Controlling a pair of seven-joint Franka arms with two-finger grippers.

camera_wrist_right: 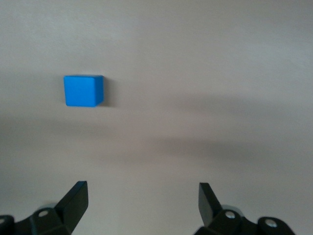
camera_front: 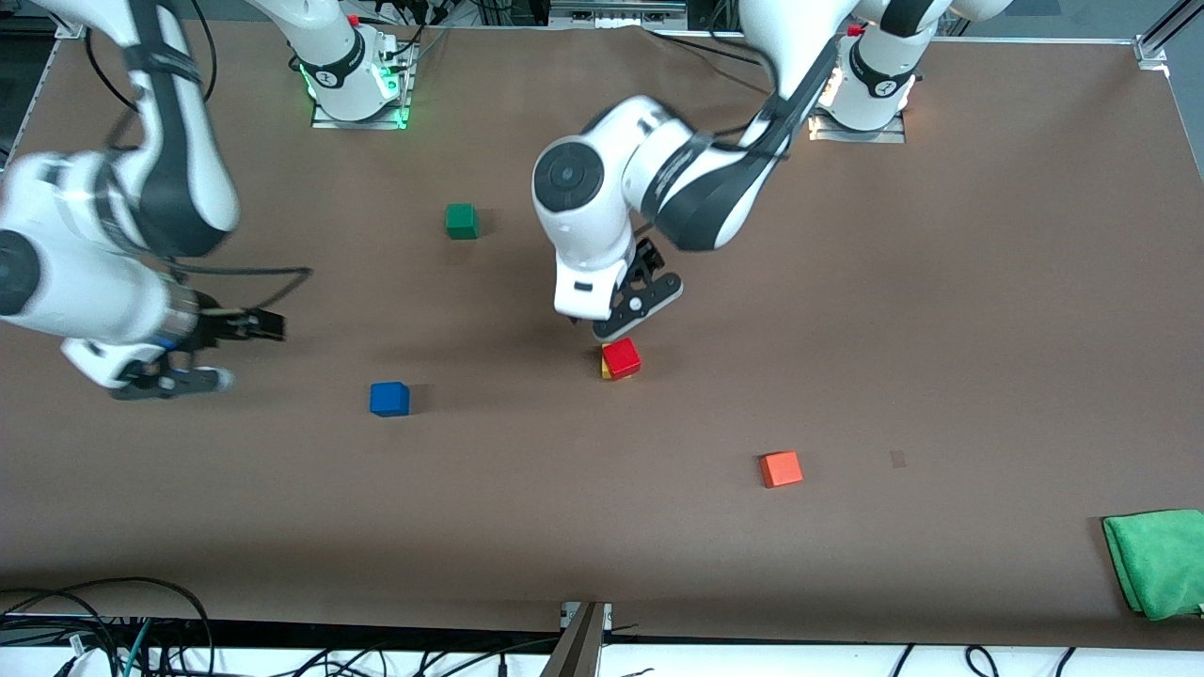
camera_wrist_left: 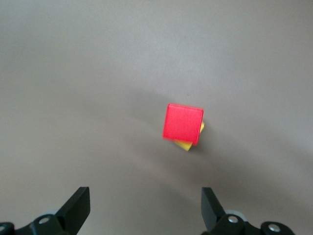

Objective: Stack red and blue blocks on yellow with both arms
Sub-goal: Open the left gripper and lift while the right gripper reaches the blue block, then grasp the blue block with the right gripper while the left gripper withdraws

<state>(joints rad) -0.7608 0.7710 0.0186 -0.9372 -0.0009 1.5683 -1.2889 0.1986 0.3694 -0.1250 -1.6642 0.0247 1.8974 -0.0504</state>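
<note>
The robot's right gripper will stack the blue cube (camera_front: 389, 399) on the red cube (camera_front: 621, 357), so it will next grip the blue cube by its opposite sides.
The red cube (camera_front: 621, 357) sits on the yellow cube (camera_front: 606, 369), turned a little askew, near the table's middle. The left wrist view shows the red cube (camera_wrist_left: 183, 123) with yellow cube corners (camera_wrist_left: 185, 145) showing under it. My left gripper (camera_front: 628, 308) is open and empty, up in the air just by the stack; it also shows in the left wrist view (camera_wrist_left: 145, 205). The blue cube (camera_front: 389, 399) lies alone toward the right arm's end and shows in the right wrist view (camera_wrist_right: 83, 90). My right gripper (camera_front: 235, 353) is open and empty, beside the blue cube and apart from it; it also shows in the right wrist view (camera_wrist_right: 143, 203).
A green cube (camera_front: 461, 221) lies farther from the front camera, near the right arm's base. An orange cube (camera_front: 781, 468) lies nearer the camera than the stack. A green cloth (camera_front: 1157, 562) lies at the table's corner at the left arm's end.
</note>
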